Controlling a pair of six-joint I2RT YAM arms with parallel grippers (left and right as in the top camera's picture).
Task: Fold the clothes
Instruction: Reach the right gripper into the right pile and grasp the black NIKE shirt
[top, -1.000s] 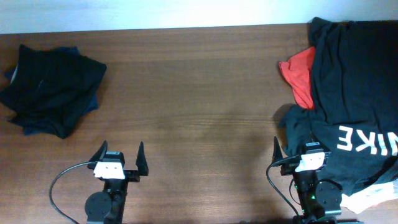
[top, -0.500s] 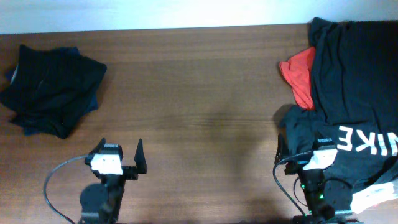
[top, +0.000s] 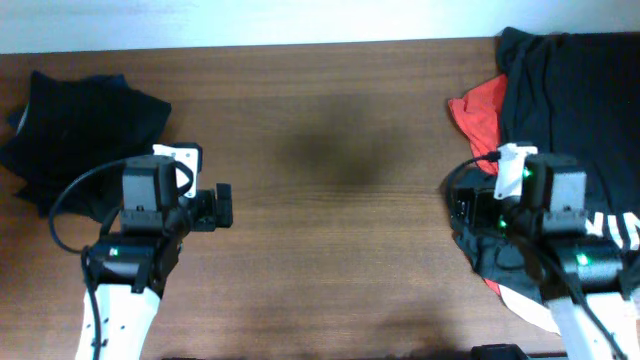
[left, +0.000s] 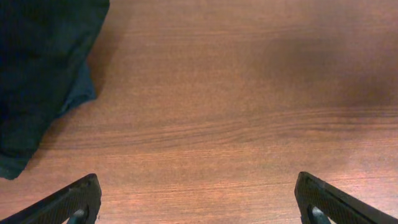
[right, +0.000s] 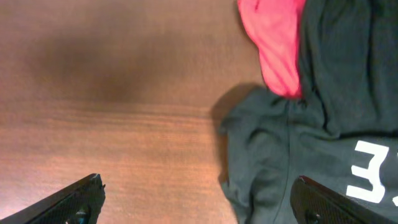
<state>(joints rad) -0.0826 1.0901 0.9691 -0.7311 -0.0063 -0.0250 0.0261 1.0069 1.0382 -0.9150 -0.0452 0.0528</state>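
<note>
I should next grab the dark shirt with my right gripper by its edge facing bare wood, to pull it free. Then my left gripper can help fold it.
A heap of unfolded clothes lies at the table's right end: a black shirt (top: 570, 110) on top, a red garment (top: 480, 120) poking out at its left, and a dark shirt with white letters (right: 292, 149) below. My right gripper (right: 199, 205) is open and empty, hovering over the left edge of that dark shirt; it also shows in the overhead view (top: 462, 205). My left gripper (left: 199, 205) is open and empty above bare wood, right of a dark folded pile (top: 70, 130), and also shows in the overhead view (top: 220, 205).
The brown wooden table (top: 330, 230) stretches between the two piles. The dark pile fills the upper left of the left wrist view (left: 37, 68). Black cables trail from both arms. The table's far edge meets a white wall at the top.
Both arms have risen from their rest pose at the front edge and moved forward over the table. The right arm now covers part of the lettered shirt. The clothes have not moved.
</note>
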